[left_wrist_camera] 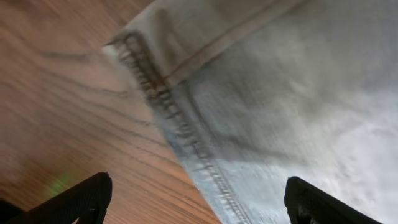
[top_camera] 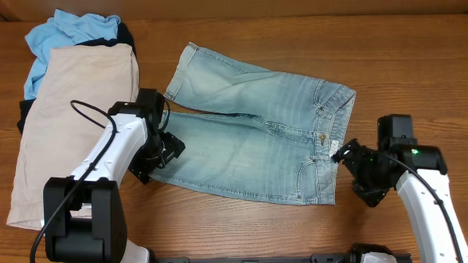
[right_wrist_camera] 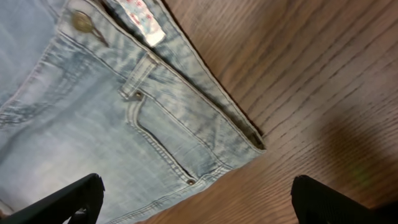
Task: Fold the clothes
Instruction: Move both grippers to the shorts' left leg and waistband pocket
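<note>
Next, my left gripper grabs the denim shorts (top_camera: 256,142) at the near leg's hem corner to fold that leg over the far leg.
Light-wash denim shorts (top_camera: 256,142) lie flat in the middle of the table, waist to the right, legs to the left, brass waist button (top_camera: 319,136) up. My left gripper (top_camera: 162,150) is open just above the hem corner of the near leg (left_wrist_camera: 186,134), one finger over wood and one over denim. My right gripper (top_camera: 357,169) is open above the near waist corner (right_wrist_camera: 249,134), holding nothing. The right wrist view shows the button (right_wrist_camera: 81,23), a front pocket and a belt loop.
Beige shorts (top_camera: 73,117) lie at the far left, over a sky-blue top (top_camera: 69,33) and a black garment (top_camera: 126,35). Bare wooden table (top_camera: 409,73) lies to the right and along the front edge.
</note>
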You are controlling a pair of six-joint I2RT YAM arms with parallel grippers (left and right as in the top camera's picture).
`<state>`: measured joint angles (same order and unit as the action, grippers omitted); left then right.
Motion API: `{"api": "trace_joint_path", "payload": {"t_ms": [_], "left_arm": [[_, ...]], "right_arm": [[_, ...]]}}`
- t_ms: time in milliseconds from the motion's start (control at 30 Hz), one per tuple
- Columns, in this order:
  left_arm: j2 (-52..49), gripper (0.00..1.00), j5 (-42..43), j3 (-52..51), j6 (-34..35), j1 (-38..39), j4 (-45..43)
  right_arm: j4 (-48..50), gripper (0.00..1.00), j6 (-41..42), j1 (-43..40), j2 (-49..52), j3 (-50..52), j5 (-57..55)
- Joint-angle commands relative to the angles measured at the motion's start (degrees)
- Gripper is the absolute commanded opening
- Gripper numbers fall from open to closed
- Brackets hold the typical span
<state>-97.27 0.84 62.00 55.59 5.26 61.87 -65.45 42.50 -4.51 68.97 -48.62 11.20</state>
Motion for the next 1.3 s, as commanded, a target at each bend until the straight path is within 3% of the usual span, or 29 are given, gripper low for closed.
{"api": "trace_joint_path", "payload": {"t_ms": [0,333,700,800,967,1033,1267], "left_arm": [[1.5,0.90,-2.9,-2.0,5.2,-0.3,0.2],[1.5,0.90,-7.5,-5.4,10.5,-2.1,-2.5],[1.5,0.83,-7.5,-12.3,10.5,-2.8,-15.0],[1.5,0.74,-7.5,-13.5,10.4,-2.8,-15.4],[1.4,0.47,-7.4,-14.2,10.2,-2.8,-15.5],[1.4,0.43,-7.4,-14.2,10.2,-2.8,-15.7],[1.4,0.50,-7.4,-14.2,9.1,-2.8,-15.8]], "right_arm": [[1.9,0.99,0.8,1.6,-0.2,2.6,0.3],[6.3,0.88,3.0,7.3,-0.2,5.0,-2.7],[7.2,0.78,5.8,10.6,-0.2,5.9,-5.2],[7.1,0.71,5.9,11.2,-0.2,5.9,-5.1],[7.1,0.69,8.6,12.9,-0.2,5.9,-5.4],[7.3,0.68,8.6,13.6,-0.2,5.9,-5.4],[7.5,0.66,8.6,15.7,-0.1,5.9,-5.9]]}}
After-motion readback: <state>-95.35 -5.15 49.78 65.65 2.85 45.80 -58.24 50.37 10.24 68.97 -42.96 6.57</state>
